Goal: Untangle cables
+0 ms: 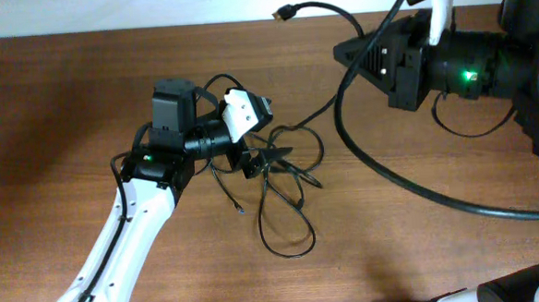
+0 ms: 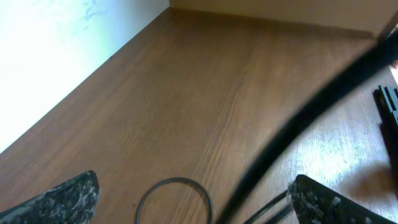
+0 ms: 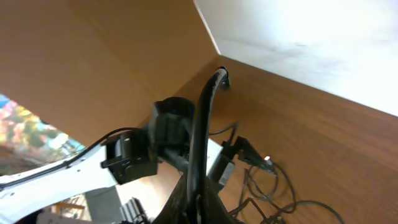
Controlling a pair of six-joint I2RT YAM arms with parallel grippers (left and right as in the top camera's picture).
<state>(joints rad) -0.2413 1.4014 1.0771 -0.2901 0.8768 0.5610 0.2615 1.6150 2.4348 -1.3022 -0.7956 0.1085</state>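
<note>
A thin black cable needs to be drawn out and untangled. My left gripper will grab it next along its length at the top of the tangle and leave its plug free.
A tangle of thin black cables (image 1: 286, 201) lies at the table's middle. It also shows in the right wrist view (image 3: 273, 193). My left gripper (image 1: 268, 158) is open right over the tangle's top. In the left wrist view its fingers (image 2: 196, 202) straddle a thin cable loop (image 2: 155, 188), and a blurred black cable (image 2: 311, 112) crosses close to the camera. My right gripper (image 1: 343, 53) at the back right is shut on a longer black cable (image 1: 391, 177) with a gold-tipped plug (image 1: 284, 12). That cable rises from between the fingers (image 3: 199, 199) in the right wrist view (image 3: 202, 124).
The right arm's own camera cable sweeps in a wide arc to the right edge (image 1: 532, 214). The white left arm (image 1: 130, 232) runs from the front left. A white wall (image 1: 151, 7) borders the table's back edge.
</note>
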